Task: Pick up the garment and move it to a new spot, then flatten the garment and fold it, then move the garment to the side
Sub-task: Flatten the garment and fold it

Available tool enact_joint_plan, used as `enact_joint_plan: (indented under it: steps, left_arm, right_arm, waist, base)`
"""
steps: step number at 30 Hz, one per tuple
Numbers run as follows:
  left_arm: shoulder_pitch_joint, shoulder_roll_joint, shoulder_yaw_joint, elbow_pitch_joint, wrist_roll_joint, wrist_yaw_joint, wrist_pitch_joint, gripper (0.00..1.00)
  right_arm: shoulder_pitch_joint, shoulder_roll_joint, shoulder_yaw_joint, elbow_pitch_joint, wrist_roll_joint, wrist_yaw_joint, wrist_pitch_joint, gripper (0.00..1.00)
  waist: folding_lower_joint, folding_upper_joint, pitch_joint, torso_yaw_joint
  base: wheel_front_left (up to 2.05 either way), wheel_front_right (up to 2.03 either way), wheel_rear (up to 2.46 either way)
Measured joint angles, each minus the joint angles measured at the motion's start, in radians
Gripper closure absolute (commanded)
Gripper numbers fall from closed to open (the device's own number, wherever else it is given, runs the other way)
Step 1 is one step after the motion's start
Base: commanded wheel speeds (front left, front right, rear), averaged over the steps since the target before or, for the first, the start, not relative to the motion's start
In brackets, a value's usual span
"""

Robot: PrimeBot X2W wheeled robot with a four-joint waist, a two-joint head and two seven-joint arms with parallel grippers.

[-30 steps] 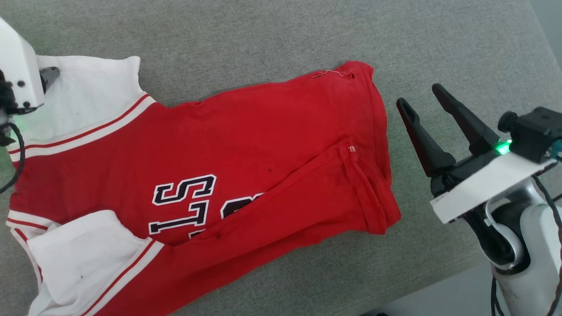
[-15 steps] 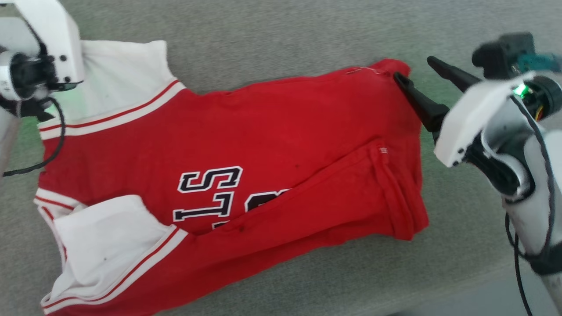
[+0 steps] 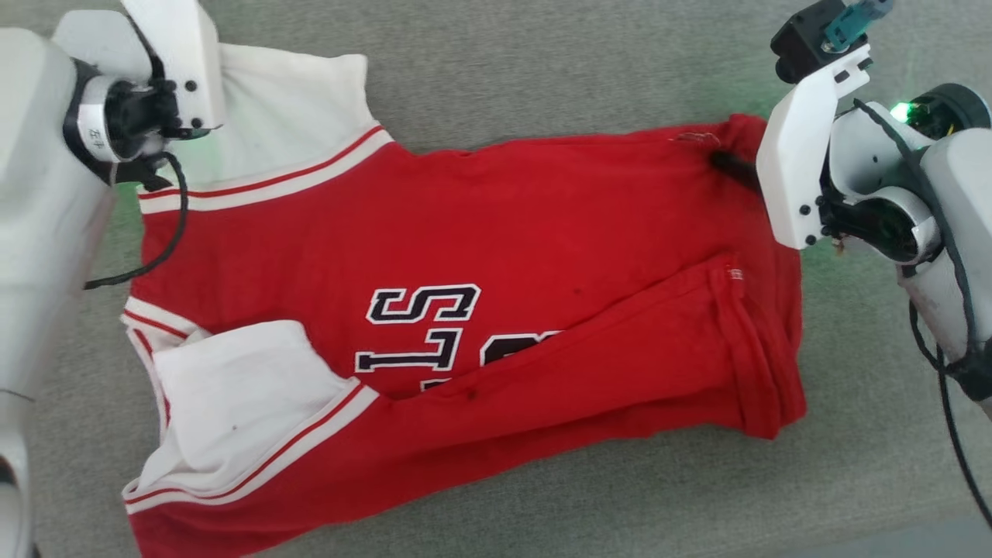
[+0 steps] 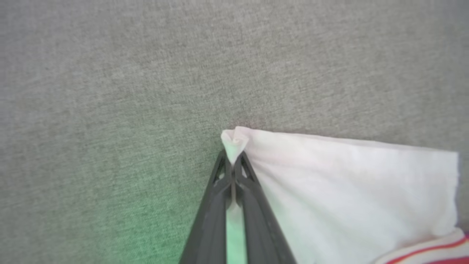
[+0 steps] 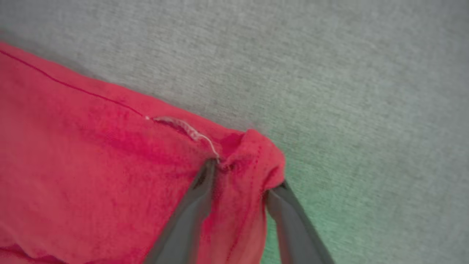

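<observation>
The jersey needs to be folded, so I should next use my right gripper to grab the jersey (image 3: 521, 223) by the bunched corner of its hem (image 3: 744, 139).
The garment (image 3: 504, 232), a red jersey with white sleeves and black lettering, lies spread on grey fabric with its lower edge folded over. In the left wrist view my left gripper (image 4: 232, 159) is shut on the corner of a white sleeve (image 4: 348, 190), and a small tuft of cloth pokes past the tips. In the right wrist view my right gripper (image 5: 242, 176) straddles the red hem corner of the garment (image 5: 91, 165). Its fingers stand apart with bunched cloth between them. From the head, one dark finger (image 3: 728, 164) lies on that corner under the white wrist housing.
The grey upholstered surface (image 3: 542, 62) stretches beyond the jersey on all sides. Its front edge runs along the lower right (image 3: 891, 527), with paler floor past it. Cables hang from both wrists.
The head camera has shifted. My left gripper closed on the white sleeve corner. My right arm came down and in onto the red hem corner, and its fingers have narrowed around the cloth.
</observation>
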Motion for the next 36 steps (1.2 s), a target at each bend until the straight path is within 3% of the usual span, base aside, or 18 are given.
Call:
enact_joint_plan:
  steps: [6,11,18,22,26,27,36]
  left_arm:
    - [-0.002,-0.019,0.002,0.017,-0.005,-0.038,-0.033,1.00]
    - [-0.001,-0.002,0.012,-0.021,-0.019,-0.057,-0.036,1.00]
    - [0.047,0.039,0.005,-0.183,-0.030,-0.043,0.007,1.00]
    - [0.119,0.092,0.006,-0.350,-0.046,0.017,0.058,1.00]
    - [0.228,0.182,0.010,-0.615,-0.067,0.131,0.126,1.00]
    - [0.228,0.182,0.010,-0.615,-0.067,0.131,0.126,1.00]
    - [0.452,0.335,0.006,-1.022,-0.092,0.323,0.198,1.00]
  right_arm:
    - [0.010,-0.053,0.003,-0.016,0.031,0.001,-0.053,1.00]
    - [0.074,-0.107,-0.044,-0.066,0.051,0.001,-0.123,1.00]
    - [0.196,-0.163,-0.131,-0.155,0.037,0.001,-0.169,1.00]
    - [0.275,-0.183,-0.178,-0.230,0.026,0.001,-0.168,1.00]
    - [0.391,-0.212,-0.258,-0.360,0.026,0.001,-0.159,1.00]
    - [0.391,-0.212,-0.258,-0.360,0.026,0.001,-0.159,1.00]
    - [0.640,-0.255,-0.390,-0.579,0.019,0.000,-0.099,1.00]
  waist:
    - [0.0000,0.0000,-0.029,0.034]
    - [0.0000,-0.0001,-0.070,0.065]
    - [0.0000,0.0000,-0.132,0.108]
    - [0.0000,0.0000,-0.167,0.128]
    - [0.0000,0.0000,-0.196,0.154]
    - [0.0000,0.0000,-0.196,0.154]
    - [0.0000,0.0000,-0.215,0.179]
  base:
    - [0.00,0.00,0.00]
    - [0.00,0.00,0.00]
    - [0.00,0.00,0.00]
    - [0.00,0.00,0.00]
    - [0.00,0.00,0.00]
    - [0.00,0.00,0.00]
    - [0.00,0.00,0.00]
